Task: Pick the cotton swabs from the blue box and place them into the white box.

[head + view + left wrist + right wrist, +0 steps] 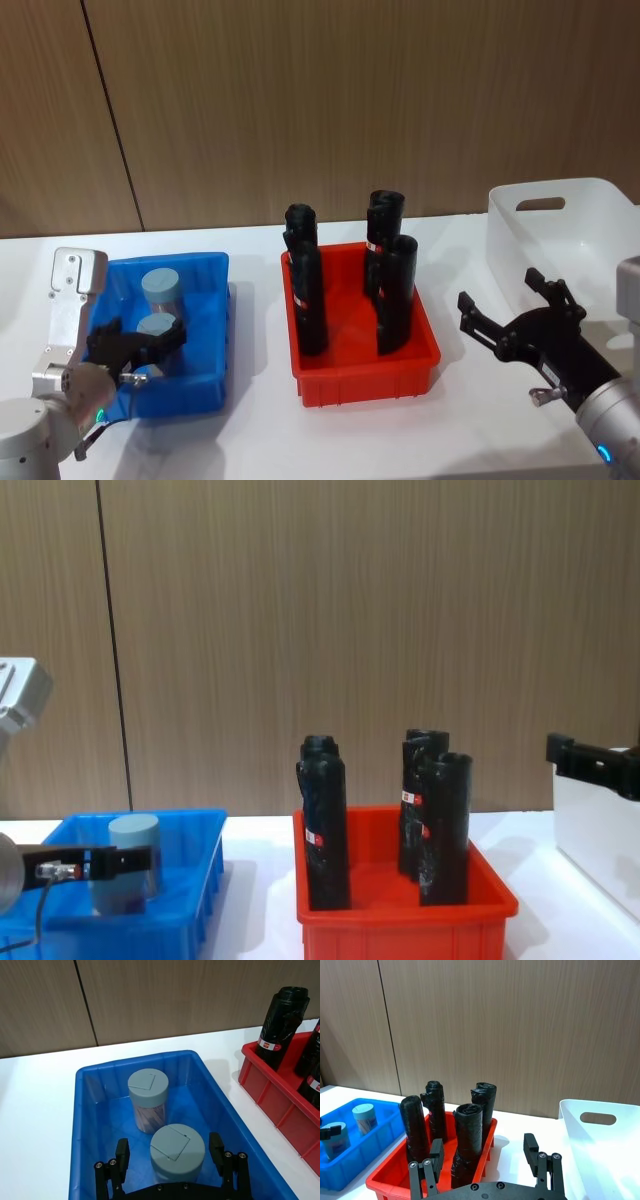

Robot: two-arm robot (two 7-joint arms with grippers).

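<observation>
The blue box's sides surround the jar's body. My left gripper should grab the cotton swab jar by its lid [177, 1151] next.
Two cotton swab jars with grey-blue lids stand in the blue box [205, 378] at the table's left. My left gripper [152, 348] is down inside the box, open, its fingers [121, 1154] on either side of the near jar [177, 1152] with a small gap on each side. The far jar [161, 290] stands free behind it, tan sticks showing through its wall [148, 1110]. The white box [600, 215] sits at the far right. My right gripper [508, 300] hovers open and empty just left of the white box.
A red bin [365, 378] in the middle of the table holds four tall black tubes [305, 295]. Bare white table lies between the red bin and the white box, and in front of the bins. A wooden wall runs behind.
</observation>
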